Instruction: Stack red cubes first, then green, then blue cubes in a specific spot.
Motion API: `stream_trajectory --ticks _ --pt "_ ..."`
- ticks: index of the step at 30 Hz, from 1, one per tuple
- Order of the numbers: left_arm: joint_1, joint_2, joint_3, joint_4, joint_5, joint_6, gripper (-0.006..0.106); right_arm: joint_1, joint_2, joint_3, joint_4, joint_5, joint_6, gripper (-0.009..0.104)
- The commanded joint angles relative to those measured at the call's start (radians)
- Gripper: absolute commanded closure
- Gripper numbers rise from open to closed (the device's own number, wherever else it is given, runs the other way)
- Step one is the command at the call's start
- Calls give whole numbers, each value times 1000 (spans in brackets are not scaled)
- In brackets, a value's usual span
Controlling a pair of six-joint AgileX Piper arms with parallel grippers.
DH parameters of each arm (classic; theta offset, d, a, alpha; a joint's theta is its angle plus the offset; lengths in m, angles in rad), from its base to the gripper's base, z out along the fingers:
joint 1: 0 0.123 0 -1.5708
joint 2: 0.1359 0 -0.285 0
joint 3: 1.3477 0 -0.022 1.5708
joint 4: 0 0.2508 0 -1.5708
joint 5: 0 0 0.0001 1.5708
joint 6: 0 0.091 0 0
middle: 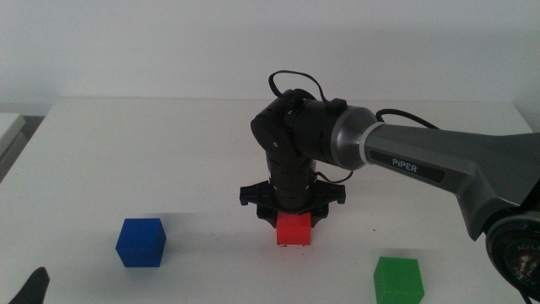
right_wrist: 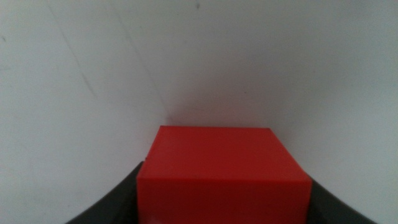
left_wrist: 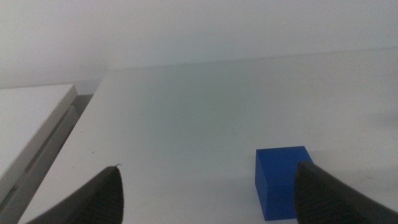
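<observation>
The lower edge of the red cube touches the white table in the middle view, so the robot's right gripper will open now, and the cube would stay there.
The red cube is at the middle of the white table, at or just above its surface. My right gripper reaches down from the right and is shut on the cube, one dark jaw on each side. In the right wrist view the red cube fills the gap between the jaws of the right gripper. The blue cube sits at the front left and also shows in the left wrist view. The green cube sits at the front right. My left gripper is open and waits at the bottom left corner. I cannot make out the marked spot.
A white slab lies off the table's left edge and also shows in the left wrist view. The right arm's grey link crosses above the table's right half. A white wall stands behind the table.
</observation>
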Motion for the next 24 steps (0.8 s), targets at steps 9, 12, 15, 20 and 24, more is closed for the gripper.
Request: stream_trajectory --ticks 9,12,15,20,24 --pt "1 -4 1 -2 -12 0 7 3 2 -8 -36 23 6 53" --pt "1 -4 1 -2 -12 0 7 3 2 -8 -50 23 4 29" --pt "1 -4 1 -2 -12 0 7 3 -24 -8 -53 20 -18 9" --pt "1 -4 1 -2 -12 0 7 20 -247 -6 -71 64 -121 2" --pt "1 -4 1 -2 -12 0 7 28 -463 136 -113 88 -137 2"
